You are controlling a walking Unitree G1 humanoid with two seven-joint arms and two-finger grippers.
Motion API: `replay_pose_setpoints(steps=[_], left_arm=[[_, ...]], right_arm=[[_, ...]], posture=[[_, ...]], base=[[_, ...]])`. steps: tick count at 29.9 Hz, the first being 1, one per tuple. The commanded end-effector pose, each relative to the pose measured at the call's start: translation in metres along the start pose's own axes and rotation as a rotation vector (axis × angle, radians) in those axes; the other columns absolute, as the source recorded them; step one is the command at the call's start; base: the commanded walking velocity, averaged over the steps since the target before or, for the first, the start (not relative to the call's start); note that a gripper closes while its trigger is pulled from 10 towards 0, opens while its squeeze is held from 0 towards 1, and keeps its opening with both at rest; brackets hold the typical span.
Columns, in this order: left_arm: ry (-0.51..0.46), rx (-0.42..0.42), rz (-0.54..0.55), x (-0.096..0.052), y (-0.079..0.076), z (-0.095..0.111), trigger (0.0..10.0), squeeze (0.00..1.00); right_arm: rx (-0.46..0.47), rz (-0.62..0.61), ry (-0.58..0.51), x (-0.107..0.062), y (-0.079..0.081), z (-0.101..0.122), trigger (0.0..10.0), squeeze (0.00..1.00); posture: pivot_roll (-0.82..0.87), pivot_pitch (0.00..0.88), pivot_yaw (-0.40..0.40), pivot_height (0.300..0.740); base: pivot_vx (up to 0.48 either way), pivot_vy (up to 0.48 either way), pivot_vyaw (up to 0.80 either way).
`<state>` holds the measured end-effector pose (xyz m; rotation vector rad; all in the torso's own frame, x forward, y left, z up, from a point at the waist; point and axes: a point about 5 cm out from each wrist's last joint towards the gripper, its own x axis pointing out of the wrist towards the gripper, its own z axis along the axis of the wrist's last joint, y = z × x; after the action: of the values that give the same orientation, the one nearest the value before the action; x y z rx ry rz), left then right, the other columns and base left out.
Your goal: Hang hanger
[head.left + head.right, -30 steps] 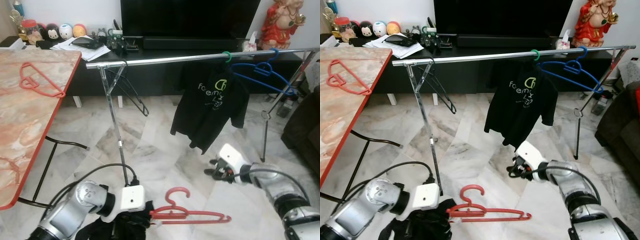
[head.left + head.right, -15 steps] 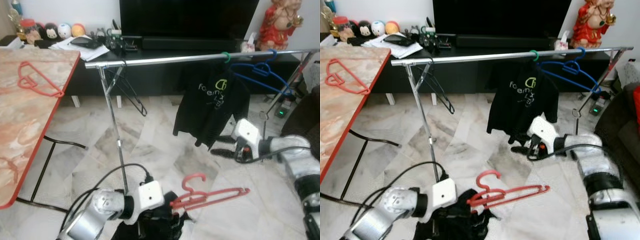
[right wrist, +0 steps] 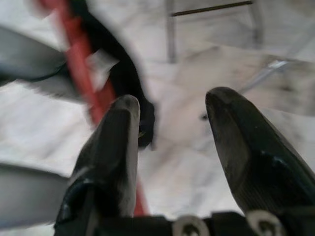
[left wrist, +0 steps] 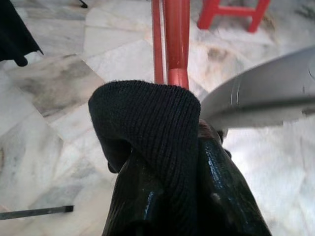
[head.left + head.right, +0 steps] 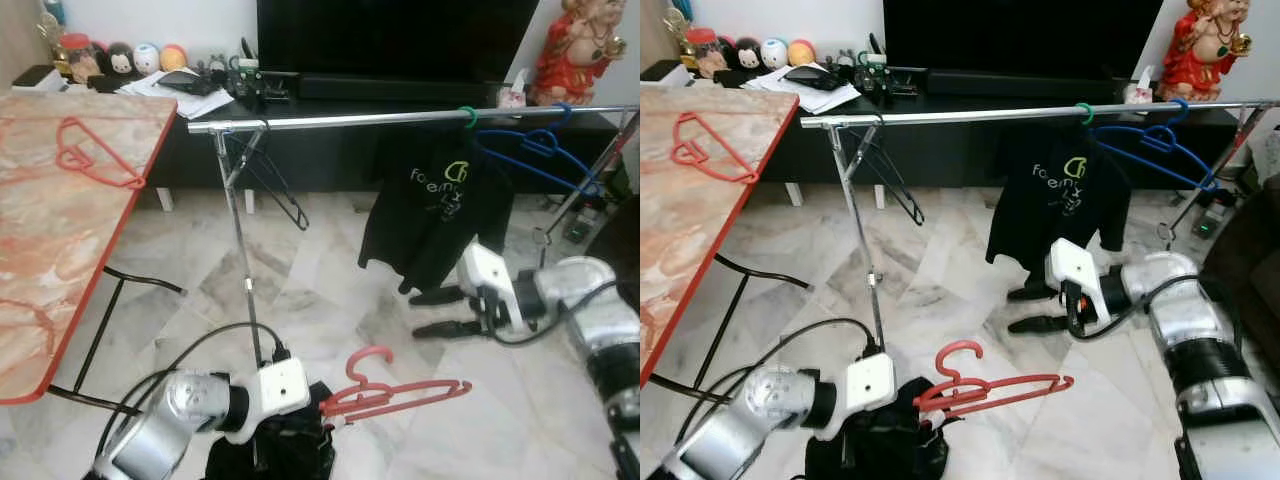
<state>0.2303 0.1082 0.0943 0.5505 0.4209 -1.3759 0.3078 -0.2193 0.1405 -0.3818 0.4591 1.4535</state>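
Note:
Next, my right gripper grips its bare red bar (image 5: 420, 388) to hang the hanger, since black cloth (image 5: 290, 440) and my left gripper crowd one end.
A red hanger (image 5: 392, 392) with a black garment (image 5: 875, 445) bunched at its near end hangs low over the floor. My left gripper (image 5: 322, 415) is shut on it, half buried in the cloth. In the left wrist view the black knit cloth (image 4: 147, 128) wraps the red hanger bar (image 4: 176, 39) between the fingers. My right gripper (image 5: 432, 312) is open, level with the hem of a black T-shirt (image 5: 435, 215), to the right of and above the hanger. The right wrist view looks past its spread fingers (image 3: 123, 147) at the blurred red hanger (image 3: 78, 64). A silver clothes rail (image 5: 400, 118) runs across above.
On the rail hang a black wire hanger (image 5: 270, 180), the T-shirt and a blue hanger (image 5: 540, 150). The rail's legs (image 5: 240, 260) stand on the marble floor. A marble-topped table (image 5: 50, 250) at the left bears another red hanger (image 5: 95, 160). A TV cabinet (image 5: 330, 150) stands behind.
My left gripper has lifted the red hanger a little and tipped its far end up. My right gripper rose from near the floor toward the T-shirt hem and spread its fingers. The camera shifted.

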Motion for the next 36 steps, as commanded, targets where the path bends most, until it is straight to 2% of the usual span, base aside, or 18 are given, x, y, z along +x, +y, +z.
replay_pose_setpoints(steps=[1, 10, 16, 17, 21, 33, 36], left_arm=[[-0.030, 0.067, -0.026, -0.003, 0.003, 0.014, 10.0, 0.00], [0.004, 0.116, -0.075, -0.005, 0.014, 0.015, 10.0, 0.00], [0.017, 0.144, -0.100, -0.003, 0.021, 0.017, 10.0, 0.00], [0.021, 0.163, -0.097, -0.003, 0.026, 0.019, 10.0, 0.00], [0.011, 0.175, -0.097, -0.002, 0.030, 0.024, 10.0, 0.00], [-0.002, 0.191, -0.094, 0.003, 0.037, 0.030, 10.0, 0.00], [-0.011, 0.202, -0.089, 0.004, 0.039, 0.034, 10.0, 0.00]], right_arm=[[-0.030, 0.063, 0.014, -0.001, 0.005, 0.005, 10.0, 0.00], [-0.046, 0.175, -0.036, 0.020, 0.030, 0.007, 10.0, 0.00], [-0.070, 0.211, -0.032, 0.026, 0.035, 0.011, 10.0, 0.00], [-0.088, 0.228, -0.014, 0.030, 0.037, 0.013, 10.0, 0.00], [-0.125, 0.246, 0.036, 0.035, 0.038, 0.012, 10.0, 0.00], [-0.096, 0.227, 0.055, 0.042, 0.042, 0.001, 10.0, 0.00], [-0.087, 0.224, 0.089, 0.046, 0.044, -0.005, 10.0, 0.00]], posture=[[-0.02, 0.000, -0.035, 0.740], [-0.05, 0.000, 0.010, 0.740], [-0.06, 0.000, 0.023, 0.740], [-0.06, 0.000, 0.026, 0.740], [-0.06, 0.000, 0.029, 0.740], [-0.06, 0.000, 0.018, 0.740], [-0.05, 0.000, 0.015, 0.740]], base=[[0.000, 0.000, 0.00], [0.000, 0.000, 0.00], [0.000, 0.000, 0.00], [0.000, 0.000, 0.00], [0.000, 0.000, 0.00], [0.000, 0.000, 0.00], [0.000, 0.000, 0.00]])
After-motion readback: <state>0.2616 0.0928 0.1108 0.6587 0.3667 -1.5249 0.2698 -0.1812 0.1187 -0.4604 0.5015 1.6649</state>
